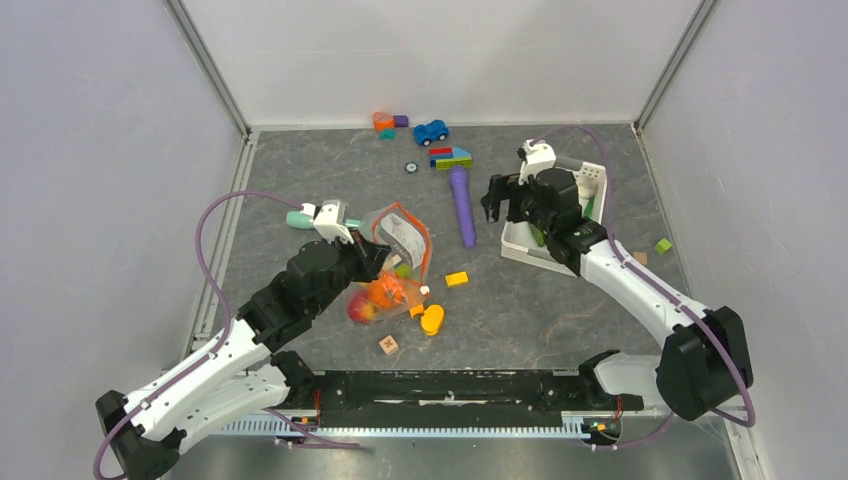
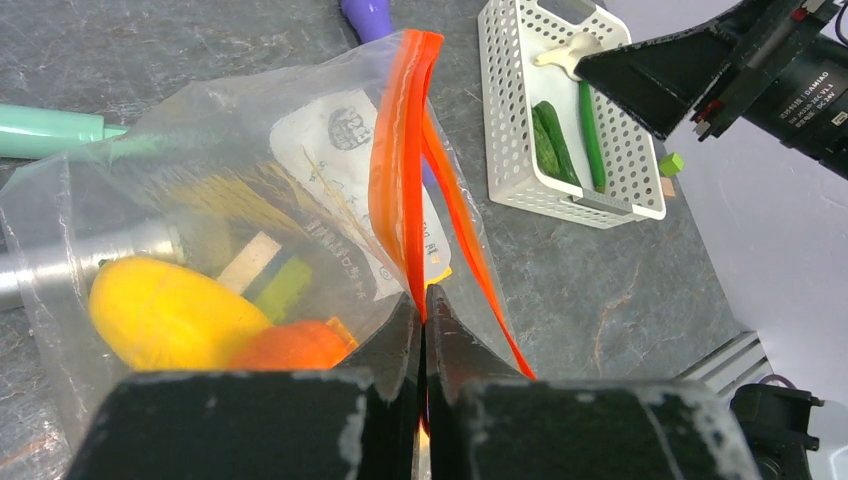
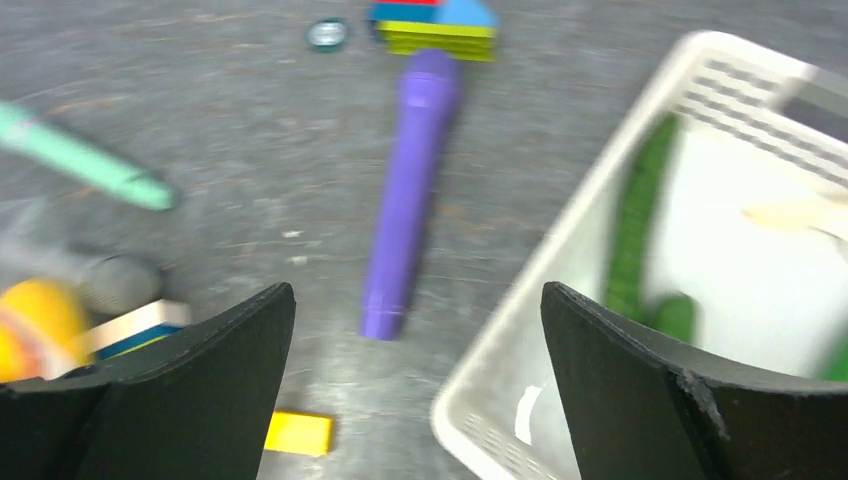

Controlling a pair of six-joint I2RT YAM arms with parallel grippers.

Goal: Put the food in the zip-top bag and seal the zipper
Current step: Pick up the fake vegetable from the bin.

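My right gripper is going to grab the green cucumber across its middle (image 1: 537, 234) next and leave its ends free, so that the cucumber can go lengthwise into the zip-top bag (image 1: 398, 240).
The clear zip-top bag (image 1: 398, 240) lies left of centre, its mouth lifted. My left gripper (image 1: 372, 258) is shut on the orange-red zipper (image 2: 400, 150) partway along one lip of the mouth (image 2: 424, 300). Through the plastic I see a yellow squash (image 2: 160, 315) and an orange pumpkin (image 2: 290, 348). From above, orange and red food (image 1: 375, 298) shows at the bag's lower end. My right gripper (image 1: 505, 200) is open and empty (image 3: 416, 292), over the left edge of the white basket (image 1: 520, 245). The basket holds green cucumbers (image 2: 550, 140), a green bean (image 2: 592, 125) and a white garlic-like piece (image 2: 570, 52).
A purple tool (image 1: 462, 205) lies between the bag and the basket. A teal tool (image 1: 298, 218) lies left of the bag. A yellow block (image 1: 457, 279), an orange-yellow block (image 1: 432, 320) and a wooden cube (image 1: 388, 345) lie in front. Toys and a blue car (image 1: 431, 131) sit at the back.
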